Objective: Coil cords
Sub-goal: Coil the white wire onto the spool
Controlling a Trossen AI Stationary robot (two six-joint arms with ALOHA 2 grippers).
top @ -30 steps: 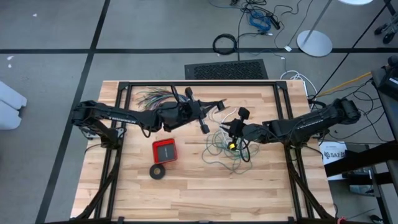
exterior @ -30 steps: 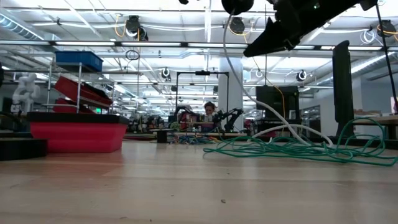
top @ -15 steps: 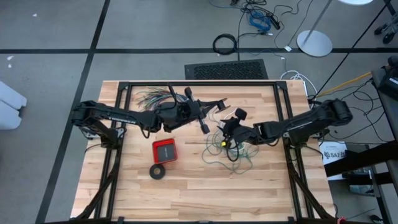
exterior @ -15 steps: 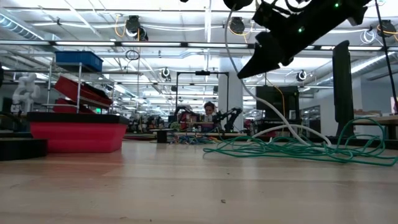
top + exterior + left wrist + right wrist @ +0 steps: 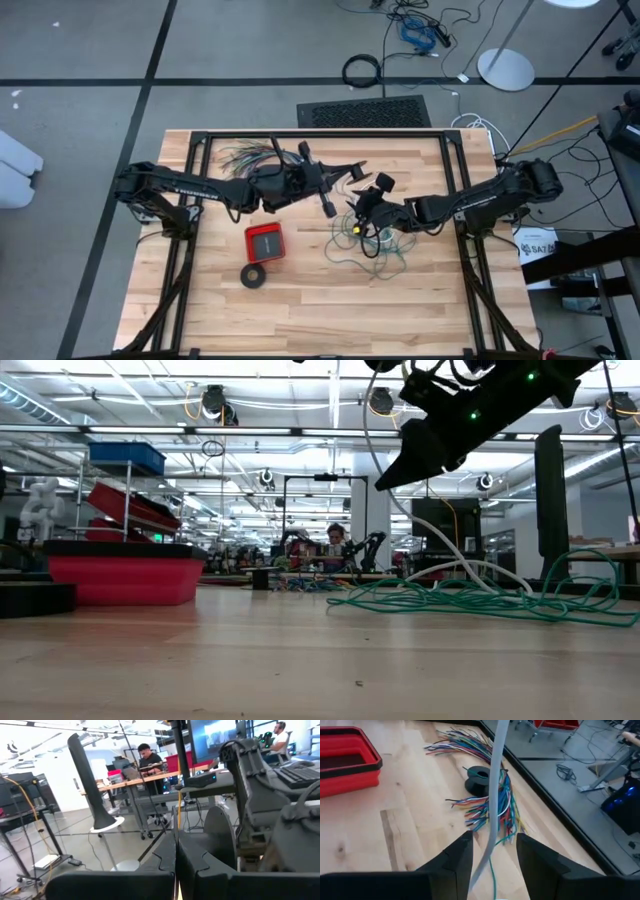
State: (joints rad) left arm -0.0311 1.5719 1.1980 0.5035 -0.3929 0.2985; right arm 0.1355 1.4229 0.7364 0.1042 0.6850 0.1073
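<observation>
My right gripper should next grab the cord's loose hanging part (image 5: 489, 847) to coil the white cord.
A white cord (image 5: 363, 420) hangs from above down to the table, where it runs into a loose tangle of teal-green wire (image 5: 365, 245) (image 5: 480, 598). My left gripper (image 5: 357, 167) is shut, held high over the table's middle. My right gripper (image 5: 358, 208) (image 5: 385, 478) is open just right of it, tilted downward. The white cord (image 5: 493, 795) passes between the right gripper's two fingers (image 5: 457, 857) without clearly touching them. The cord's small black round piece cannot be made out. My left gripper is shut on the white cord (image 5: 354, 184), which hangs below it down to the table. The shut fingers (image 5: 167, 862) hide the place of contact, so the part and the kind of hold do not show.
A red tray (image 5: 265, 242) and a black ring (image 5: 254, 275) lie left of the tangle. A fan of many-coloured wires (image 5: 245, 155) (image 5: 485, 805) and a black spool (image 5: 480, 772) sit at the far left. Black frame rails (image 5: 455, 190) border the table.
My right gripper has sunk and gone toward the table's left, closer to the left gripper and the hanging white cord, and its fingers now stand wider apart. The cord and the teal tangle have stayed where they were.
</observation>
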